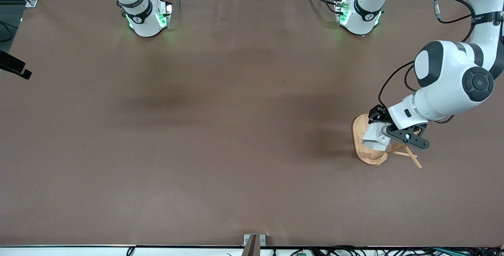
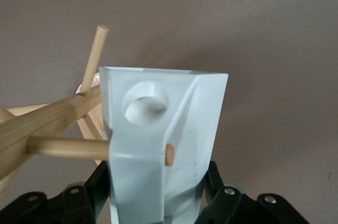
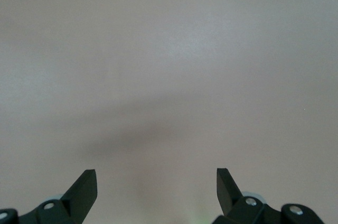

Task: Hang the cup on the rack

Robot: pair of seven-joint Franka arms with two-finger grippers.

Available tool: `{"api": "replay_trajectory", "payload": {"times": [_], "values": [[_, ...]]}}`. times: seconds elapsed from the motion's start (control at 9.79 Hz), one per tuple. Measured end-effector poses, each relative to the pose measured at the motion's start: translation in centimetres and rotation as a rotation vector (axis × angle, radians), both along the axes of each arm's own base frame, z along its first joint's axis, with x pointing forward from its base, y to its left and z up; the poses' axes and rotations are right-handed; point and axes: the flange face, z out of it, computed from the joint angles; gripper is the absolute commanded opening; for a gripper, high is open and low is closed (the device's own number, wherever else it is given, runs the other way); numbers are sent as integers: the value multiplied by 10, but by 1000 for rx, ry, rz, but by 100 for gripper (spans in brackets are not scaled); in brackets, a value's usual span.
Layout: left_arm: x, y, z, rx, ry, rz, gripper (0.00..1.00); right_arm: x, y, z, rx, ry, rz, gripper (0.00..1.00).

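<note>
I should let go of the cup with my left gripper next. The rack's peg (image 2: 68,147) goes through the cup's handle (image 2: 138,168), so the cup would hang.
The white faceted cup (image 1: 376,138) is held on its side in my left gripper (image 1: 378,129), over the bamboo rack (image 1: 360,132) at the left arm's end of the table. In the left wrist view the black fingers (image 2: 100,179) press both sides of the cup (image 2: 158,123). A peg of the rack (image 2: 63,147) runs through the cup's handle, and its tip shows out of the handle's side. My right gripper (image 3: 157,182) is open and empty over bare table; a black finger of it shows at the left edge of the front view.
The rack's other pegs (image 1: 411,158) stick out toward the front camera from under my left wrist. The brown table (image 1: 220,130) stretches wide toward the right arm's end. A metal bracket (image 1: 254,242) sits at the table's near edge.
</note>
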Motion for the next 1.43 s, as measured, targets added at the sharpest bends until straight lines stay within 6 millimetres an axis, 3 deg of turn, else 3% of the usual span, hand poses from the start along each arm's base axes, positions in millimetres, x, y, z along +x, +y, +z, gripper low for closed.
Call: {"api": "replay_trajectory", "payload": {"times": [0.51,0.72,0.92,1.23,1.43], "values": [[3,8,2,-2,-8,14,100,1,8,0,0,2,2,100],[6,7,16,-5,-31,39,100,1,7,0,0,3,1,100],[-3,7,58,-10,-55,106,100,1,7,0,0,2,-1,100],[-39,8,145,-18,-73,212,100,0,6,0,0,2,-2,100],[-59,27,184,11,-67,233,100,0,6,0,0,2,-2,100]]}}
